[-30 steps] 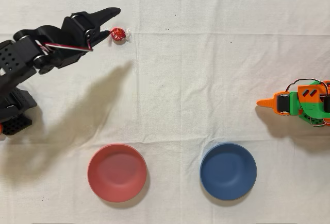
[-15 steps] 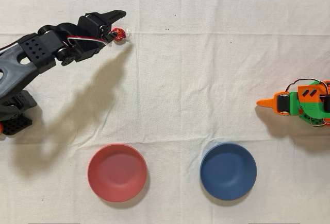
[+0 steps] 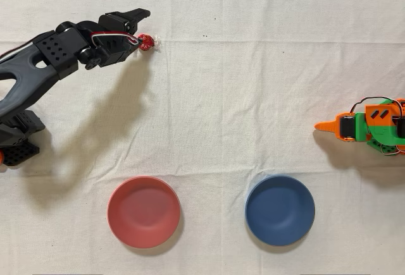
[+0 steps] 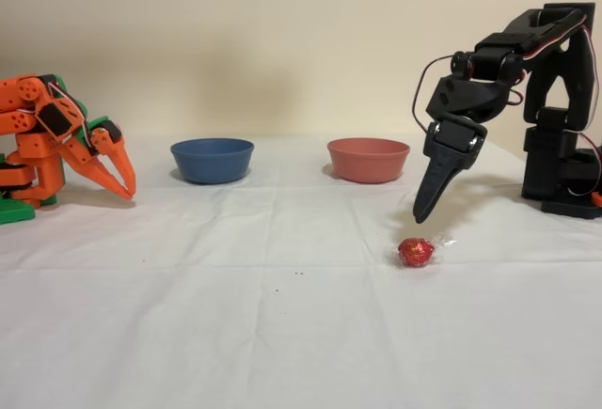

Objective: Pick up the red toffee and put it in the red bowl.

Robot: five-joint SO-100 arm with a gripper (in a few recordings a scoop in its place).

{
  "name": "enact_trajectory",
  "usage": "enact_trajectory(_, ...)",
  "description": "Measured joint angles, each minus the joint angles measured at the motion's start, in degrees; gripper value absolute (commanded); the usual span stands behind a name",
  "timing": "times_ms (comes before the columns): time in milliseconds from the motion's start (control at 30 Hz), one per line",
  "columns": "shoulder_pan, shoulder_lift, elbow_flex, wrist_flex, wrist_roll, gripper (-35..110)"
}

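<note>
The red toffee should go in the red bowl (image 3: 143,212) next. My gripper needs to grab the toffee by its round wrapped middle (image 3: 147,43), then drop it in there.
The red toffee (image 3: 146,42) lies on the white cloth at the upper left of the overhead view, its clear wrapper ends sticking out. My black gripper (image 3: 140,28) is open, one finger reaching past the sweet and the other finger's tip right beside it. From the side, the gripper (image 4: 423,210) points steeply down and its tip hangs a little above the toffee (image 4: 417,252) without touching it. Nothing is held. The red bowl (image 3: 143,212) sits empty near the bottom edge; in the fixed view the red bowl (image 4: 368,159) stands behind the gripper.
A dark blue bowl (image 3: 280,210) stands to the right of the red one, also empty. The idle orange arm (image 3: 367,126) rests at the right edge of the overhead view. My arm's black base (image 4: 564,169) stands at the right of the fixed view.
My arm has stretched further out and the gripper has tipped downward over the toffee. The toffee and both bowls have stayed in place.
</note>
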Motion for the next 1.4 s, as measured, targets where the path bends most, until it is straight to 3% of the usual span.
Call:
enact_trajectory(500, 1.8, -5.2, 2.0, -8.1, -0.2, 27)
enact_trajectory(1400, 5.9, 0.2, 14.7, -10.4, -2.1, 27)
